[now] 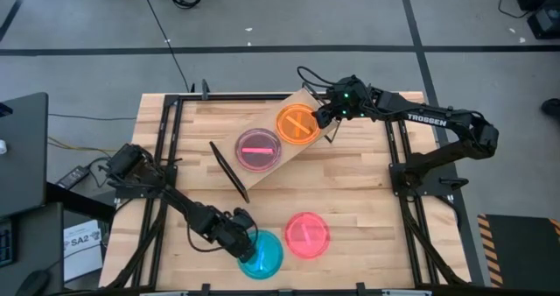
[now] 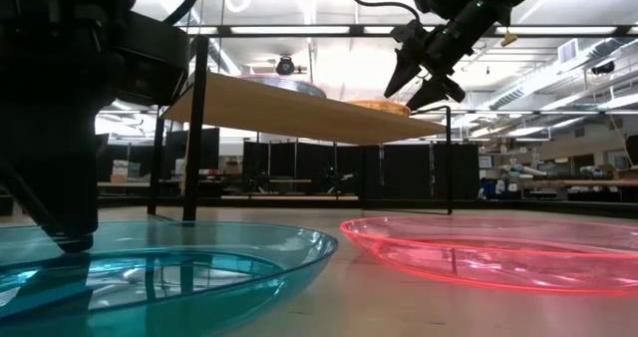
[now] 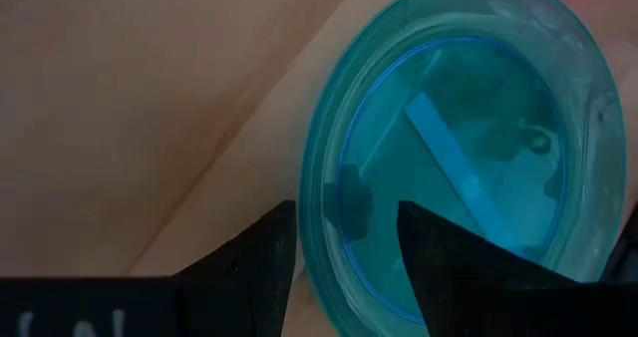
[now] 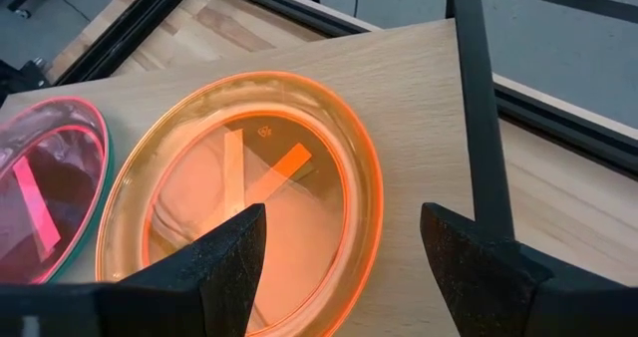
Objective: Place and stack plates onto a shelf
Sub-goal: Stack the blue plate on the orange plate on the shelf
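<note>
My left gripper picks up the blue plate by its rim (image 1: 242, 266) (image 3: 319, 202) next, to stack it on the shelf.
The shelf (image 1: 250, 179) is a light board on black wire legs, standing askew at the table's far middle. On it rest a pink plate (image 1: 259, 149) over a green one (image 4: 104, 182), and an orange plate (image 4: 249, 192) beside them. My right gripper (image 4: 344, 267) hovers open just above the orange plate's edge, toward the table's right. A blue plate (image 1: 262, 254) and another pink plate (image 1: 307, 235) lie flat on the table near its front edge. My left gripper (image 3: 344, 247) is open over the blue plate's left rim, one finger outside it and one over its inside. My left gripper comes down from above at the blue plate's rim (image 3: 311, 217), on the plate's left side, with the rim between its open fingers. The plate lies flat on the table. Whether a finger touches the rim, I cannot tell.
Black frame rails (image 1: 166, 138) run along the table's left and right sides. The shelf's black wire leg (image 4: 478, 108) stands close beside my right gripper. Bare tabletop lies between the shelf and the two plates at the front.
</note>
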